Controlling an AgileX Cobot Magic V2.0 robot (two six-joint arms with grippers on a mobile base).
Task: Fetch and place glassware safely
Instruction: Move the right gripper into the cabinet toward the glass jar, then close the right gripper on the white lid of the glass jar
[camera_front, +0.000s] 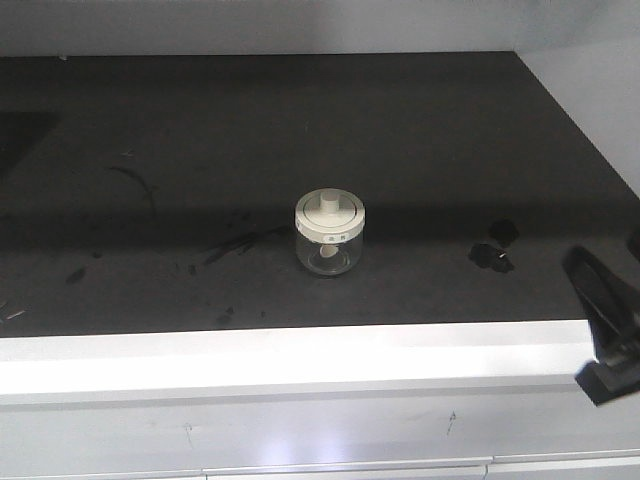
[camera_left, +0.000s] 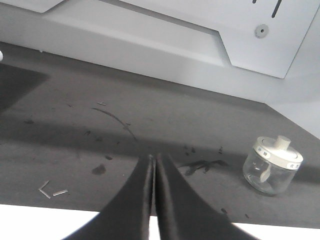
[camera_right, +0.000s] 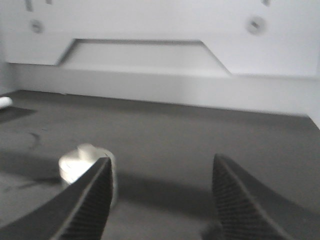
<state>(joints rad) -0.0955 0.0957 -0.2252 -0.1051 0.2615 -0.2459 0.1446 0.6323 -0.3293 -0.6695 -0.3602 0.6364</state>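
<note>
The robot should fetch the jar safely, so it should next use its right gripper to pick up the jar (camera_front: 329, 255) by the knob of its lid (camera_front: 329, 200).
The glassware (camera_front: 329, 232) is a small squat clear jar with an off-white knobbed lid, standing upright in the middle of the dark countertop (camera_front: 300, 120). In the left wrist view the glassware (camera_left: 272, 167) sits far right of my left gripper (camera_left: 152, 157), whose black fingers are pressed together on nothing. My right gripper (camera_right: 161, 160) is open, its ribbed fingers wide apart. The blurred glassware (camera_right: 79, 162) lies beyond and partly behind its left finger, outside the gap. One black finger (camera_front: 603, 300) of the right gripper shows at the front view's right edge, well right of the jar.
A bright white front ledge (camera_front: 280, 360) borders the counter. A white back wall with a recessed panel (camera_right: 145, 55) closes the far side, and a white side wall (camera_front: 600, 90) the right. Dark smudges (camera_front: 492, 250) lie right of the jar and small metal bits (camera_left: 50, 190) at front left.
</note>
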